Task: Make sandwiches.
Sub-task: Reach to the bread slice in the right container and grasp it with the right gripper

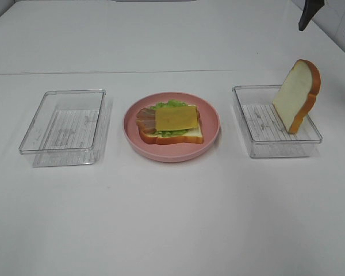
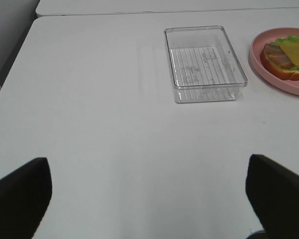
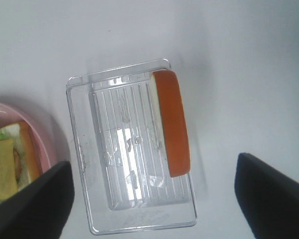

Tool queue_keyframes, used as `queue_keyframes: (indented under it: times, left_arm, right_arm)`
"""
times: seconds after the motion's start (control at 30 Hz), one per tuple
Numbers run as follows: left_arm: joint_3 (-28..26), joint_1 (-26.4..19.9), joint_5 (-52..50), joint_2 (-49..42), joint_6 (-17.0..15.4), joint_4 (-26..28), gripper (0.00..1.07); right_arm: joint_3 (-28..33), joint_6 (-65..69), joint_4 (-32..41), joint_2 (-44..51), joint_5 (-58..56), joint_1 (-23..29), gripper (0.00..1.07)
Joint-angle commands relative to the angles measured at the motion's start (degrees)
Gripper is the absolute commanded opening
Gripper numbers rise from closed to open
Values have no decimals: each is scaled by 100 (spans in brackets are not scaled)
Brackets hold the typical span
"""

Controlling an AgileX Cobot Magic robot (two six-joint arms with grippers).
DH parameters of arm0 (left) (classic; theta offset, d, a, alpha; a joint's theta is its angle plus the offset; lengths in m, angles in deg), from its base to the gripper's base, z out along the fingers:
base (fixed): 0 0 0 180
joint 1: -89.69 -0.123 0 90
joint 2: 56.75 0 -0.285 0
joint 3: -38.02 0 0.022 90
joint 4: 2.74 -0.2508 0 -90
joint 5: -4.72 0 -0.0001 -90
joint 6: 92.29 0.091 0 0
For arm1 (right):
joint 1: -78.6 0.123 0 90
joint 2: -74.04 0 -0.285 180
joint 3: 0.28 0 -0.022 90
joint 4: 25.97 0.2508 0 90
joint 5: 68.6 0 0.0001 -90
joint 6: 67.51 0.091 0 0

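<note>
The bread slice is meant to top the open sandwich [image 1: 171, 122] on the pink plate, so next my right gripper will grab it by its crust edge [image 1: 312, 86].
An open sandwich [image 1: 171, 122] lies on the round pink plate [image 1: 172, 156]: a bread slice, green lettuce, bacon and a yellow cheese slice [image 1: 175, 117] on top. A second bread slice [image 1: 296, 95] stands on edge, leaning against the far right wall of the right clear tray [image 1: 276, 148]. My right gripper [image 1: 328, 29] is open and empty, high above and behind that tray. In the right wrist view the gripper [image 3: 152, 199] hangs over the slice [image 3: 172, 122]. My left gripper [image 2: 149, 199] is open and empty over bare table, well short of the left tray [image 2: 205, 94].
The left clear tray [image 1: 63, 123] holds nothing and stands left of the plate. In the left wrist view the plate's rim [image 2: 289, 84] and the sandwich [image 2: 286, 57] show to the right of that tray. The white table's left edge [image 2: 10, 74] is close to the left arm.
</note>
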Motion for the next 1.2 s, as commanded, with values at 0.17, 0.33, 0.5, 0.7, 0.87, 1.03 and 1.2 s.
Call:
queue_keyframes:
  times: [0.17, 0.33, 0.5, 0.7, 0.87, 1.03, 1.2]
  left_arm:
    - [11, -6, -23, -97, -29, 63, 98]
    - [11, -6, -23, -97, -29, 63, 98]
    - [11, -6, -23, -97, -29, 63, 98]
    - [11, -6, -23, -97, -29, 63, 98]
    - [11, -6, -23, -97, -29, 63, 98]
    - [11, -6, -23, -97, -29, 63, 98]
    - [11, -6, -23, -97, -29, 63, 98]
  right_arm:
    - [-23, -321, 241, -510, -57, -86, 85]
    - [-23, -367, 235, -837, -52, -86, 85]
    - [-23, -378, 235, -1049, 74, -86, 85]
    - [-23, -407, 218, -1163, 332, -86, 85]
    - [-23, -424, 223, -1329, 338, -86, 82]
    - [-23, -424, 269, -1415, 315, -86, 80]
    - [-23, -424, 281, -1473, 321, -86, 79]
